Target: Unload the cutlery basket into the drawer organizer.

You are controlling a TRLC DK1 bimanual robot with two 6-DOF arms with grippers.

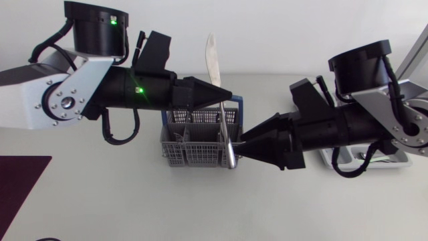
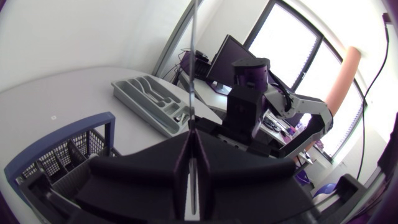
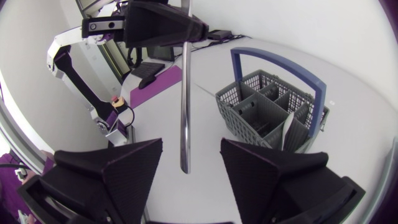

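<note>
The robot's right gripper should grab the knife's handle end (image 1: 231,155) next, since the bare blade (image 1: 212,61) rises beyond the fingers of the left gripper.
My left gripper (image 1: 226,96) is shut on a silver table knife (image 1: 227,137), which it holds above the basket's right end; in the head view the blade points to the far side. In the left wrist view the knife (image 2: 193,74) rises straight from between the left gripper's (image 2: 194,140) closed fingers. My right gripper (image 1: 242,146) is open around the knife's handle end. In the right wrist view the knife (image 3: 185,93) hangs between the wide fingers (image 3: 124,168) with a gap on both sides. The grey cutlery basket (image 1: 190,144) with a blue handle stands below. The grey drawer organizer (image 2: 149,99) lies under my right arm.
A pale piece of cutlery (image 3: 287,127) stands in a compartment of the basket (image 3: 267,112). A dark purple mat (image 1: 20,187) lies at the table's near left corner. The organizer's edge (image 1: 394,164) shows behind my right arm.
</note>
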